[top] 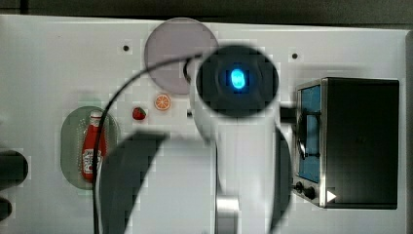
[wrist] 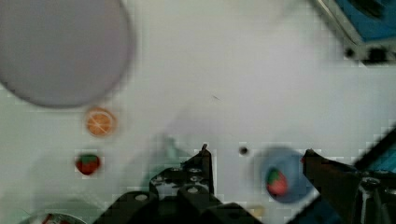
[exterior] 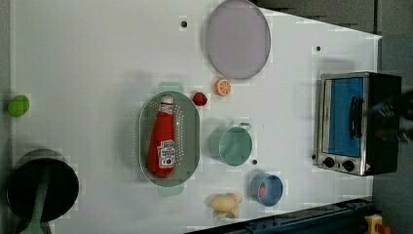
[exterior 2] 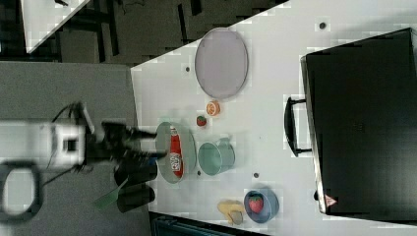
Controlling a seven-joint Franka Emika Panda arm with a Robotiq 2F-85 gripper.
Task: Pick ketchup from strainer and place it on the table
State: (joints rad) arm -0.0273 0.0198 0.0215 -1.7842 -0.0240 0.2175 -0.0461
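Observation:
The robot's gripper will next pick up the ketchup by its labeled body (exterior: 166,151) to move it from the strainer (exterior: 191,127) to the table.
The ketchup (exterior: 162,141), a red bottle with a white cap, lies lengthwise inside the pale green strainer (exterior: 191,127) on the white table (exterior: 97,58). The top view has the ketchup (top: 90,146) in the strainer (top: 68,141) at the top view's left, partly crossed by a black cable. My gripper (wrist: 257,156) is open with nothing between its fingers. It hangs above the table, apart from the bottle. In the right view the gripper (exterior 2: 157,143) reaches in from the right view's left, over the strainer (exterior 2: 162,137) and the ketchup (exterior 2: 175,150).
A grey plate (exterior: 237,39), an orange slice (exterior: 223,87) and a strawberry (exterior: 199,99) lie beyond the strainer. A teal cup (exterior: 235,145), a blue bowl (exterior: 267,189) holding a strawberry and a yellow toy (exterior: 225,204) sit beside it. A toaster oven (exterior: 358,122) stands at the left view's right.

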